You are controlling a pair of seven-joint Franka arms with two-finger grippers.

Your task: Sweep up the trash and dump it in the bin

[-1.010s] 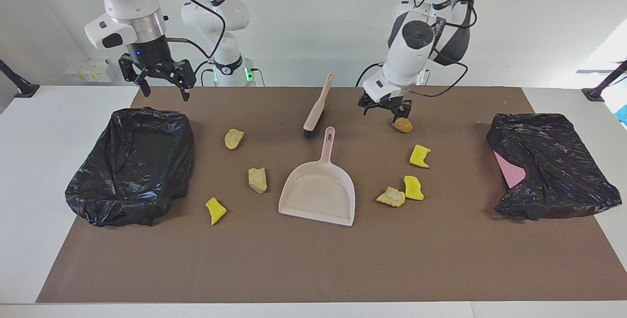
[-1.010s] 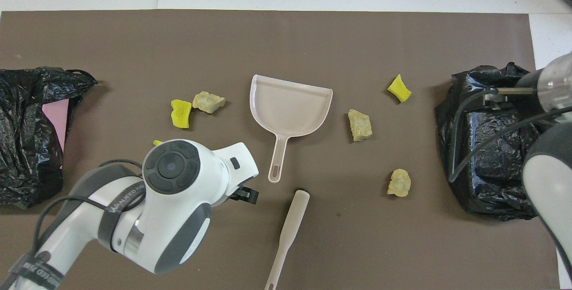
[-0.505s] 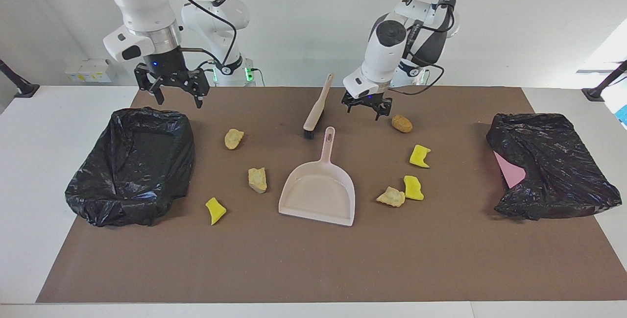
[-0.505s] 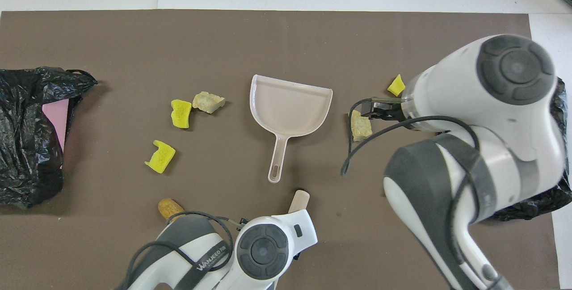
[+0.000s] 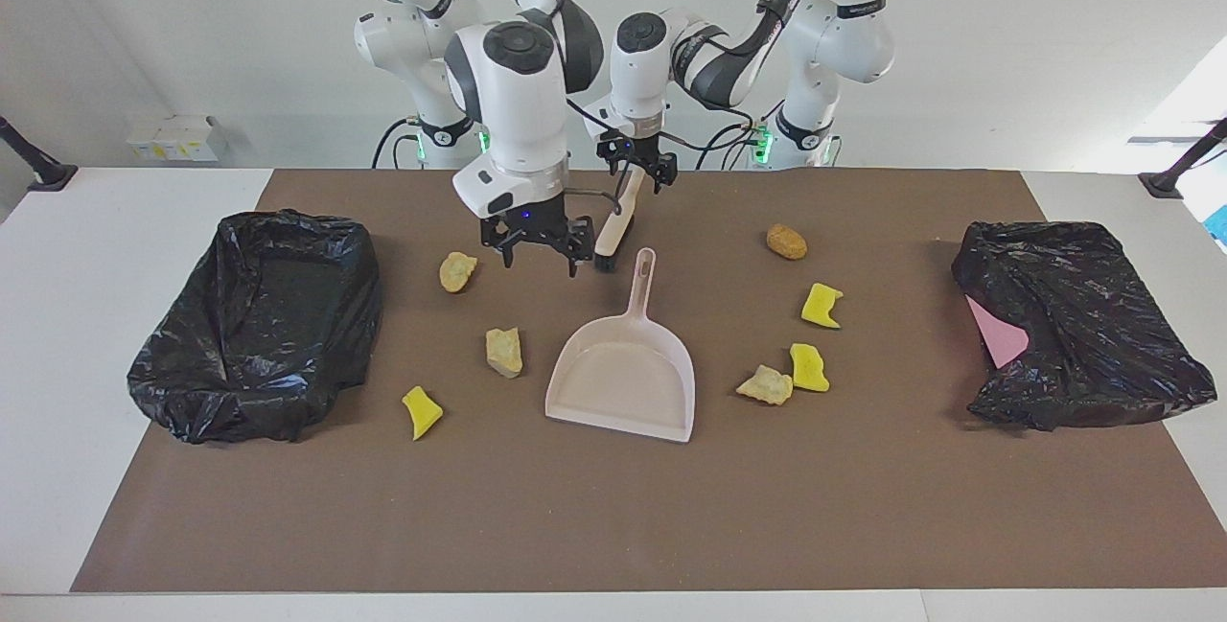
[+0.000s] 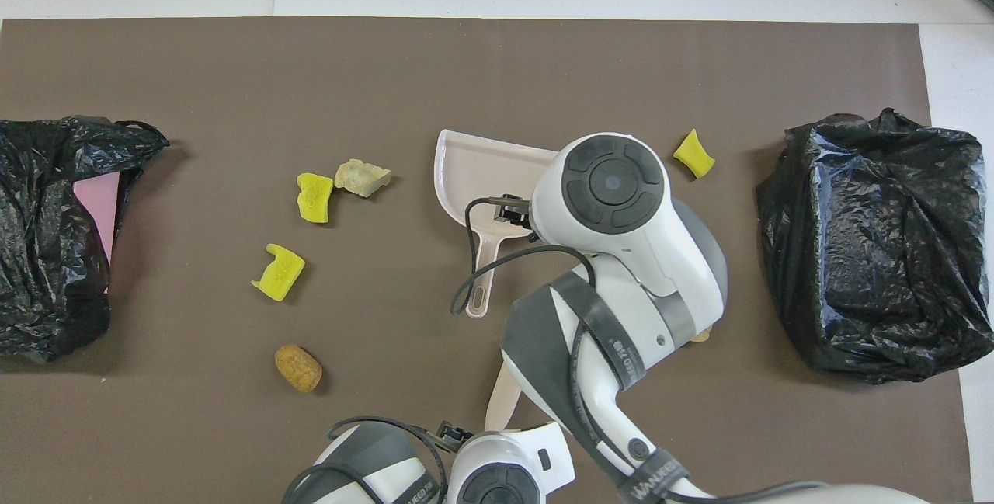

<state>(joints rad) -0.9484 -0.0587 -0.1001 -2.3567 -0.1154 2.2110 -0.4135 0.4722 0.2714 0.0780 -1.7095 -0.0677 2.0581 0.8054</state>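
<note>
My left gripper stands low around the pale brush handle (image 6: 503, 400), below its upper end. It closes on the handle next. Closing now would catch it.
The trash lies scattered on the brown mat: tan chunks (image 5: 457, 271) (image 5: 504, 352) (image 5: 765, 385), yellow foam bits (image 5: 422, 411) (image 5: 822, 305) (image 5: 808, 367) and an orange-brown lump (image 5: 786, 241). The pink dustpan (image 5: 623, 373) lies mid-table. Its handle points at the brush (image 5: 611, 234), which lies nearer to the robots. My left gripper (image 5: 637, 173) hangs open at the upper end of the brush handle; whether it touches the handle I cannot tell. My right gripper (image 5: 537, 258) hovers open and empty between the brush and a tan chunk. The black-bagged bin (image 5: 259, 315) stands open at the right arm's end.
A second black bag (image 5: 1083, 325) with a pink sheet (image 5: 997, 334) showing sits at the left arm's end. In the overhead view the right arm (image 6: 621, 240) covers part of the dustpan (image 6: 477, 170) and both grippers are partly hidden.
Both arms swung toward the middle. The right gripper came from above the bin's edge to beside the brush. The left gripper left the orange-brown lump for the brush handle's end.
</note>
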